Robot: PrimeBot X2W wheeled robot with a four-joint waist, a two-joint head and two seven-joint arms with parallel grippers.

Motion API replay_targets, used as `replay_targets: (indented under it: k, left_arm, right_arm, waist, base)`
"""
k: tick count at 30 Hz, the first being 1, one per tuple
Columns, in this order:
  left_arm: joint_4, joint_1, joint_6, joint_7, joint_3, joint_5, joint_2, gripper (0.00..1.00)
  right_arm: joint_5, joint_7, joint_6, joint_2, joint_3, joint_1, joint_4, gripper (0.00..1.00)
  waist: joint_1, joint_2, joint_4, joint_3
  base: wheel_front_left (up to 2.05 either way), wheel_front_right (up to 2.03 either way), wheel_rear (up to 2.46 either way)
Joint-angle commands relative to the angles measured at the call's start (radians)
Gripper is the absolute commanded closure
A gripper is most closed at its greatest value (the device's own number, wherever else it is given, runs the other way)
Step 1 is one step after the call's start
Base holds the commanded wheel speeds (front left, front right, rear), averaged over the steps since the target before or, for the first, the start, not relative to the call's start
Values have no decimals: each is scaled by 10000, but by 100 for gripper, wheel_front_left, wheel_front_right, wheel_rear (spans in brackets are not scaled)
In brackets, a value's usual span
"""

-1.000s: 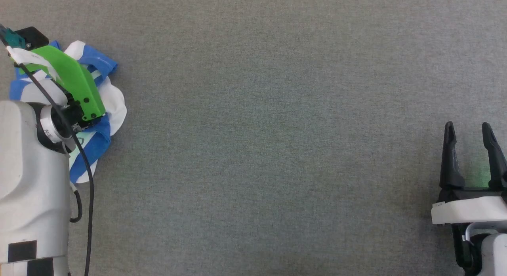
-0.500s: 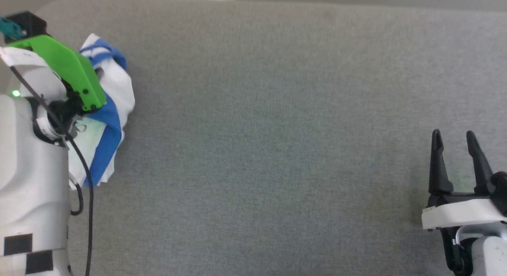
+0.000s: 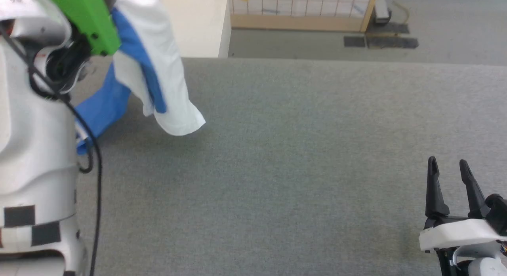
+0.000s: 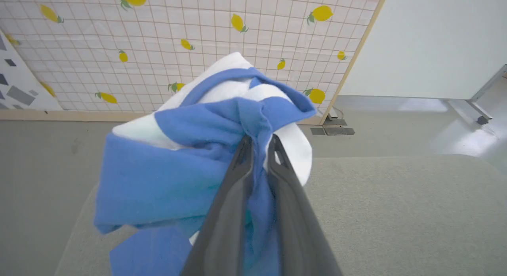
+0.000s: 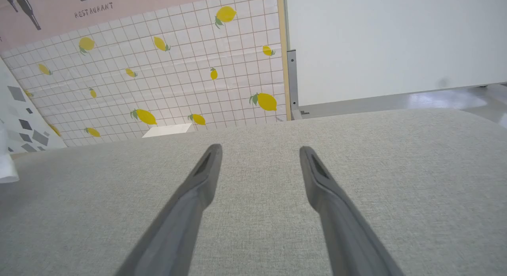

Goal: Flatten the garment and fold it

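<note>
I next need to grab the bunched T-shirt with my right gripper by its blue sleeve. Then I can spread it flat on the grey table.
The garment, a white T-shirt with blue sleeves, hangs bunched from my left gripper at the upper left of the head view, lifted off the grey table. In the left wrist view my left gripper is shut on a blue fold of the garment, which drapes over and around the fingers. The left fingertips are out of sight beyond the top edge of the head view. My right gripper stands open at the lower right, low over the table; the right wrist view shows nothing between the tips of the right gripper.
The table's far edge runs across the top of the head view, with grey floor beyond. A pale box and a tiled lemon-print panel stand behind it. A black cable hangs along my left arm.
The head view has tilted up, bringing the table's far edge and the room into sight. My left gripper has lifted the garment off the table, and it now hangs longer. The right gripper stays open.
</note>
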Motion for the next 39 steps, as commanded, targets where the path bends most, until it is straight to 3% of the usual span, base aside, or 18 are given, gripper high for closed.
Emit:
replay_targets:
  k: [1, 12, 17, 23, 29, 37, 38, 39]
  left_arm:
    - [-214, -405, -104, -110, -187, -235, -268, 100]
    - [-1307, -1282, -331, 250, -1650, -1348, -1921, 100]
    - [-1665, -1007, -264, 272, -2312, -1635, -2200, 100]
    - [-1651, 239, -122, -447, -3389, -1478, -2327, 100]
    - [-802, 2113, 310, -1717, -4504, -1224, -2371, 100]
    - [1582, 3938, 1089, -2887, -5870, -1311, -2382, 100]
    - [1923, 4030, 1184, -2991, -6037, -1333, -2382, 99]
    - [2192, 4069, 1229, -3048, -6182, -1325, -2382, 86]
  right_arm:
    - [58, -49, -15, -1, -4, 134, 35, 0]
    - [238, -49, -15, -1, 3, 403, 140, 0]
    - [336, -49, -15, -1, 23, 385, 123, 0]
    - [379, -49, -15, -1, -31, 302, 118, 0]
    - [408, -49, -15, -1, -43, 127, 143, 0]
    - [429, -49, -15, -1, 52, -28, 170, 0]
    - [431, -49, -15, -1, 64, -59, 175, 0]
    - [434, -49, -15, -1, 74, -84, 181, 0]
  waist:
    - [1, 0, -441, -624]
    - [1, 0, -1252, -1083]
    - [1, 0, -1564, -900]
    - [1, 0, -1755, -607]
    - [1, 0, -1803, -328]
    - [1, 0, -1804, 2]
    - [1, 0, -1807, 45]
    - [1, 0, -1807, 76]
  base:
    - [0, 0, 0]
    - [0, 0, 0]
    - [0, 0, 0]
    - [0, 0, 0]
    - [0, 0, 0]
    - [0, 0, 0]
    - [0, 0, 0]
    - [0, 0, 0]
